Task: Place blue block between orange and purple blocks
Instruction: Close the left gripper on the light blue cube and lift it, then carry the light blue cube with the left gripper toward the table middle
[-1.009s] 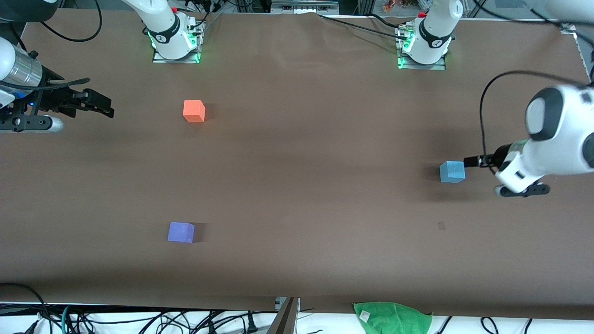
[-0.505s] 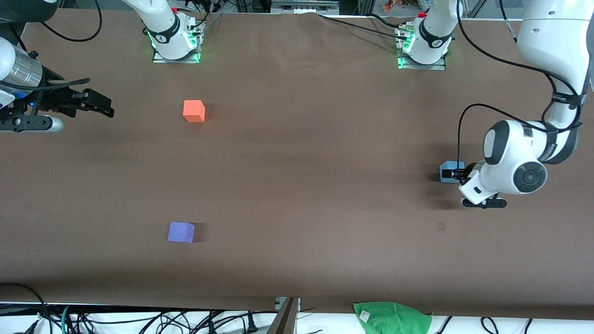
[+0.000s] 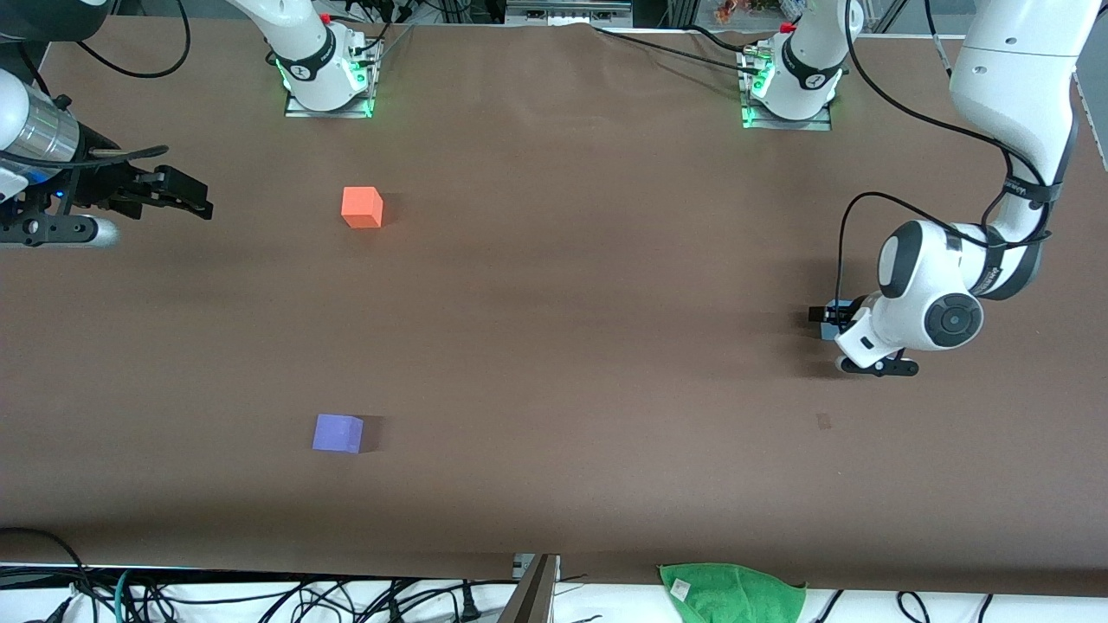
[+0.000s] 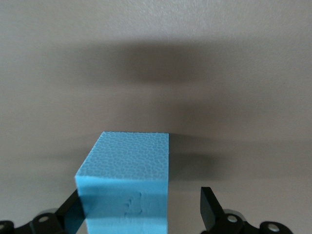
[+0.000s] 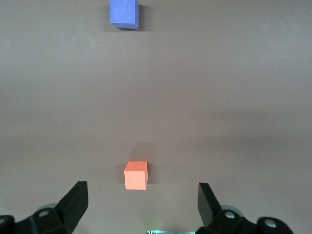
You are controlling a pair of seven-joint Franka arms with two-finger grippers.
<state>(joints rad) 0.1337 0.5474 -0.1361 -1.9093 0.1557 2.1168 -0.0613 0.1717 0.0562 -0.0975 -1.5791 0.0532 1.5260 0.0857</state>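
The blue block (image 3: pixel 834 329) has to go between the purple block and the orange block (image 3: pixel 362 208), so the left gripper should next grab it by its opposite sides.
The blue block (image 3: pixel 834 329) sits on the table near the left arm's end, mostly covered by the left hand. My left gripper (image 3: pixel 827 318) is low over it and open, its fingers astride the block. In the left wrist view the blue block (image 4: pixel 129 190) fills the space in my left gripper (image 4: pixel 141 207); one finger is against it and the other stands apart. The orange block (image 3: pixel 362 208) and the purple block (image 3: pixel 338 433) lie toward the right arm's end, the purple one nearer the camera. My right gripper (image 3: pixel 192 197) waits open high above the table, well away from the orange block (image 5: pixel 136 175), which shows past the gripper (image 5: pixel 141 204) with the purple block (image 5: pixel 124 13).
A green cloth (image 3: pixel 731 593) lies off the table's near edge. Cables run along that edge and by the arm bases. A wide stretch of bare brown table (image 3: pixel 563 320) separates the blue block from the other two.
My left arm has swung in and down toward the blue block, and its fingers now stand on either side of it. The blocks and my right arm have not moved.
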